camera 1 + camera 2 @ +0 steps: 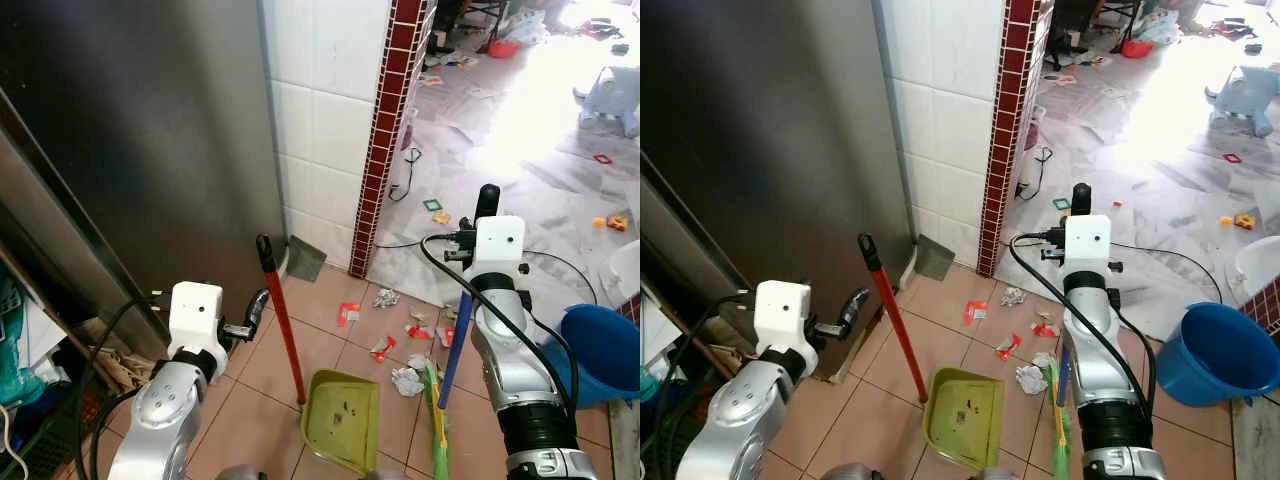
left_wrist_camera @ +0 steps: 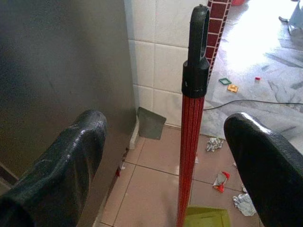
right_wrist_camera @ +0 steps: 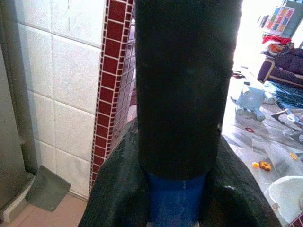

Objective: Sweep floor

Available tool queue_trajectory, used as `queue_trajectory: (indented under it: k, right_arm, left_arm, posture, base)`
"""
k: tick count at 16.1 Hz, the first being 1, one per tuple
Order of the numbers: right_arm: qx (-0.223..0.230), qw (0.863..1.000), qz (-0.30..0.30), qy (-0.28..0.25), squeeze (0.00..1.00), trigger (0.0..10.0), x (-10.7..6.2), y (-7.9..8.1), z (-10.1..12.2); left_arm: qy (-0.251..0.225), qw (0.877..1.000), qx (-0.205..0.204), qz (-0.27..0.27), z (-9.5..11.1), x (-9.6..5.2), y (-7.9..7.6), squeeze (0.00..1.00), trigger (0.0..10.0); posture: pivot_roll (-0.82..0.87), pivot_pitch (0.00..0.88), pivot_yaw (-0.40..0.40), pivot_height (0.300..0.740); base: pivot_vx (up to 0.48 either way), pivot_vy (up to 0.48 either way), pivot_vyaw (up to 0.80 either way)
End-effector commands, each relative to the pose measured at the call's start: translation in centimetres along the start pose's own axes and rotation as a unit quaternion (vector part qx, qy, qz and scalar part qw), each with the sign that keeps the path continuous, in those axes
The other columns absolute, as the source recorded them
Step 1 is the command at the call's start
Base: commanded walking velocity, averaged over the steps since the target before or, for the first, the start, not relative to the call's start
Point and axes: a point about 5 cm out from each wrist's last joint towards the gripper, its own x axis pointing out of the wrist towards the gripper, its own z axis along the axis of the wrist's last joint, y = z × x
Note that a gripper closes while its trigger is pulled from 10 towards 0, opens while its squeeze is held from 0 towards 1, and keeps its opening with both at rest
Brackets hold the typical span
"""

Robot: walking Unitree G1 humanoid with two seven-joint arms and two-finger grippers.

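Observation:
My left gripper should pick up the dustpan next by its slim handle at the black cap, because the dustpan's broad green pan is wider than my fingers can spread.
A green dustpan [image 1: 343,405] stands on the tiled floor with its red handle [image 1: 283,325] upright and black-capped. My left gripper [image 1: 252,315] is open just left of that handle; in the left wrist view its fingers [image 2: 71,156] flank the handle [image 2: 191,142] without touching it. My right gripper [image 1: 470,245] is shut on the blue broom handle [image 1: 455,350] just below its black cap [image 1: 487,200]. The green bristles [image 1: 437,420] rest on the floor right of the dustpan. Crumpled paper [image 1: 407,380] and red-and-white wrappers [image 1: 382,348] lie beyond the pan.
A steel cabinet [image 1: 120,150] fills the left, then a white tiled wall with a red-tile edge [image 1: 385,130]. A blue bucket [image 1: 605,350] stands at the right. A black cable [image 1: 560,262] and small toys lie on the bright floor beyond.

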Motion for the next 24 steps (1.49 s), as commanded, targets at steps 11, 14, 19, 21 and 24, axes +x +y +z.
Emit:
queue_trajectory:
  k: [11, 14, 19, 21, 24]
  right_arm:
    - [-0.004, 1.0, -0.006, -0.017, 0.0, 10.0, 0.4, -0.5, 1.0]
    - [-0.002, 1.0, -0.003, -0.018, 0.0, 10.0, 0.6, -0.3, 1.1]
    - [0.0, 1.0, 0.001, -0.018, 0.0, 10.0, 0.7, -0.1, 1.1]
    - [-0.001, 1.0, 0.001, -0.018, 0.0, 10.0, 0.7, -0.2, 1.1]
    - [-0.003, 1.0, 0.001, -0.019, 0.0, 10.0, 0.6, -0.4, 1.1]
  left_arm:
    - [-0.019, 0.999, 0.005, -0.026, 0.9, 0.9, -0.2, 0.0, 10.0]
    - [-0.029, 0.999, 0.012, -0.009, 1.4, 1.0, 0.2, 0.0, 10.0]
    - [-0.039, 0.999, 0.019, 0.03, 2.0, 1.2, 1.2, 0.0, 10.0]
    - [-0.035, 0.995, 0.029, 0.085, 1.8, 1.6, 2.3, 0.0, 10.0]
    - [-0.028, 0.992, 0.035, 0.12, 1.6, 1.8, 3.2, 0.0, 10.0]
  posture:
    - [-0.1, 0.0, 0.002, 0.74]
    - [-0.1, 0.0, -0.001, 0.74]
    - [-0.09, 0.0, -0.002, 0.74]
    - [-0.09, 0.0, -0.005, 0.74]
    - [-0.09, 0.0, -0.009, 0.74]
  base:
    - [0.0, -0.196, -0.23]
    - [0.0, 0.0, 0.0]
    - [0.0, 0.0, 0.0]
    - [0.0, 0.0, 0.0]
    - [0.0, 0.0, 0.0]
